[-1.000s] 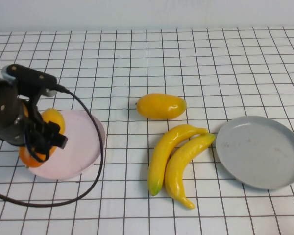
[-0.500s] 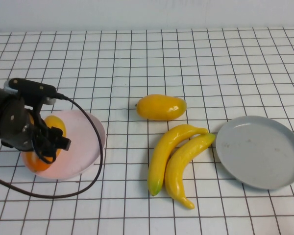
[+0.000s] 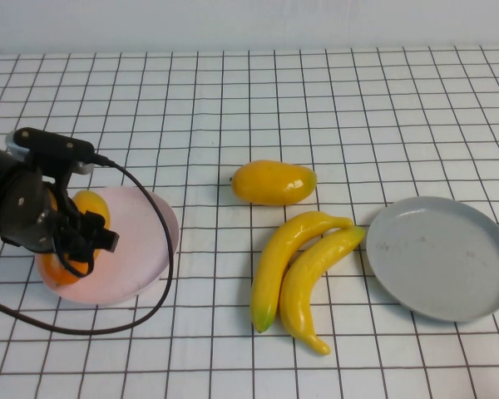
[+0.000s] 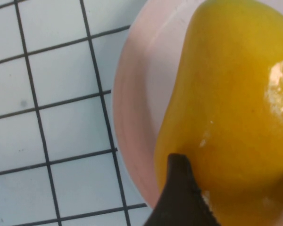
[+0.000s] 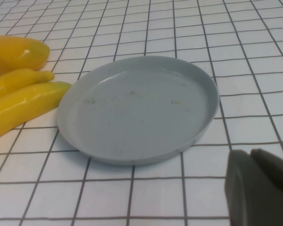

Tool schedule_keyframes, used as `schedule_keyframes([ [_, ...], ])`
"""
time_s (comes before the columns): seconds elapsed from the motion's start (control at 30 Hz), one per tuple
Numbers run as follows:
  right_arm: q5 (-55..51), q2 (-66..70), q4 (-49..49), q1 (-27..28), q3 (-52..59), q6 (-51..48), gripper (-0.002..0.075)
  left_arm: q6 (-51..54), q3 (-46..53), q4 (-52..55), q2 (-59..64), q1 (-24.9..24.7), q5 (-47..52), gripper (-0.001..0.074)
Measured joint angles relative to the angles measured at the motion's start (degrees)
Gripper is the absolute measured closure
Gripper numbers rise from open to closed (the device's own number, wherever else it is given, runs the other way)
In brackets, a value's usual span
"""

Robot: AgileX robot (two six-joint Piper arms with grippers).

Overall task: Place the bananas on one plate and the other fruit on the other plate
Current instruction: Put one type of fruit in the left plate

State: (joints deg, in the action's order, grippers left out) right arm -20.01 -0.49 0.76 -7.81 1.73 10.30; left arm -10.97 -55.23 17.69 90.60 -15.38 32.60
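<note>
The orange fruit is low inside the pink plate's rim, so my left gripper needs to let go of the fruit.
My left gripper is shut on an orange mango-like fruit at the left side of the pink plate. In the left wrist view a dark finger presses against that fruit above the plate's rim. A second, yellower fruit lies on the table mid-scene. Two bananas lie side by side just left of the empty grey plate. My right gripper is shut and holds nothing, close to the grey plate; it is outside the high view.
A black cable loops from the left arm across the pink plate's right edge onto the table. White gridded cloth covers the whole table.
My left gripper has sunk a little lower over the pink plate with the orange fruit still in it. Everything else is where it was.
</note>
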Motion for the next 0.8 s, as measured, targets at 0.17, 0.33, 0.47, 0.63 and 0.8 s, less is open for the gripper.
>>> schedule_keyframes([
  [0.17, 0.0, 0.0, 0.0, 0.0, 0.0, 0.0, 0.0742, -0.57, 0.0, 0.22, 0.0, 0.0, 0.53, 0.0307],
  [0.33, 0.0, 0.0, 0.0, 0.0, 0.0, 0.0, 0.0742, -0.83, 0.0, 0.61, 0.0, 0.0, 1.62, 0.0308],
  [0.47, 0.0, 0.0, 0.0, 0.0, 0.0, 0.0, 0.0742, -0.83, 0.0, 1.0, 0.0, 0.0, 1.65, 0.0309],
  [0.63, 0.0, 0.0, 0.0, 0.0, 0.0, 0.0, 0.0742, -0.7, 0.0, -0.53, 0.0, 0.0, 1.65, 0.0309],
  [0.8, 0.0, 0.0, 0.0, 0.0, 0.0, 0.0, 0.0742, 1.28, 0.0, -1.46, 0.33, 0.0, 1.55, 0.0172],
])
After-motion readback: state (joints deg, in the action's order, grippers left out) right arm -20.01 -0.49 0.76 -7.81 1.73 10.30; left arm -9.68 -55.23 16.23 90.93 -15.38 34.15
